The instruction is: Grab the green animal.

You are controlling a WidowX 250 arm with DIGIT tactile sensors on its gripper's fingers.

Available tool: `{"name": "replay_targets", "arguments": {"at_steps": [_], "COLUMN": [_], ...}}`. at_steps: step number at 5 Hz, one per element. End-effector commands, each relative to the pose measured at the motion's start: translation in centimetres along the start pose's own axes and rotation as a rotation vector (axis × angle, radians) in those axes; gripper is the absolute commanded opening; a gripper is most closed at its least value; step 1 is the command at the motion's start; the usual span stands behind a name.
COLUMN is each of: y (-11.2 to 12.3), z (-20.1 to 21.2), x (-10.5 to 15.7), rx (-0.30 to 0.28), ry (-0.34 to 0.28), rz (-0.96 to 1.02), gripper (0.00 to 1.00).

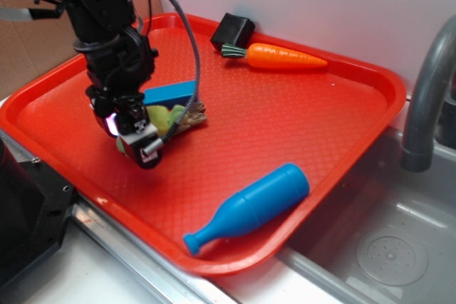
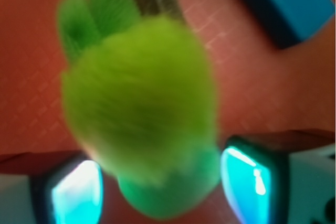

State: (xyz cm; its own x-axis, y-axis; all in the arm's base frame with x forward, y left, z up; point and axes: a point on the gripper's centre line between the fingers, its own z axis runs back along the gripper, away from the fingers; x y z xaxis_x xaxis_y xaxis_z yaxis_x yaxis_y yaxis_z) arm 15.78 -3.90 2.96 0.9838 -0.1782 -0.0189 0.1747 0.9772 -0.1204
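Observation:
My fingers are beside the green animal's lower end point(image 2: 165, 184), low over the red tray, so it is now time to close on the green animal's lower end.
The green animal point(image 1: 165, 117), a small fuzzy yellow-green plush, lies on the left part of the red tray point(image 1: 299, 126). My gripper point(image 1: 140, 144) is lowered right onto it and hides most of it from outside. In the wrist view the green animal point(image 2: 142, 114) fills the middle, blurred by closeness, its lower end sitting between my two fingers point(image 2: 247, 179). The gripper point(image 2: 163, 187) stands open astride the toy, jaws close to its sides.
A blue block point(image 1: 169, 94) and a brown striped piece point(image 1: 194, 114) lie just behind the toy. An orange carrot point(image 1: 285, 57) and a black box point(image 1: 231, 31) sit at the tray's back. A blue bottle-shaped pin point(image 1: 249, 208) lies near the front rim. Faucet point(image 1: 427, 97) and sink point(image 1: 399, 247) are at right.

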Motion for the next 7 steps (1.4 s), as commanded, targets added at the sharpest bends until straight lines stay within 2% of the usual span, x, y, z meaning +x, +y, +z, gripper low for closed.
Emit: {"name": "replay_targets", "arguments": {"at_steps": [1, 2, 3, 4, 5, 6, 7], "y": [-0.7, -0.4, -0.1, 0.2, 1.8, 5.1, 6.7], "z": [-0.6, -0.9, 0.0, 4.6, 9.8, 15.0, 20.2], "x": [1.2, 1.3, 0.9, -1.2, -3.7, -5.9, -3.7], "rx": [0.009, 0.027, 0.049, 0.061, 0.097, 0.135, 0.141], "ry": [-0.013, 0.006, 0.015, -0.050, -0.073, -0.200, -0.199], "rz": [-0.070, -0.042, -0.010, 0.057, 0.168, 0.309, 0.305], "gripper": [1.00, 0.00, 0.00, 0.00, 0.00, 0.00, 0.00]}}
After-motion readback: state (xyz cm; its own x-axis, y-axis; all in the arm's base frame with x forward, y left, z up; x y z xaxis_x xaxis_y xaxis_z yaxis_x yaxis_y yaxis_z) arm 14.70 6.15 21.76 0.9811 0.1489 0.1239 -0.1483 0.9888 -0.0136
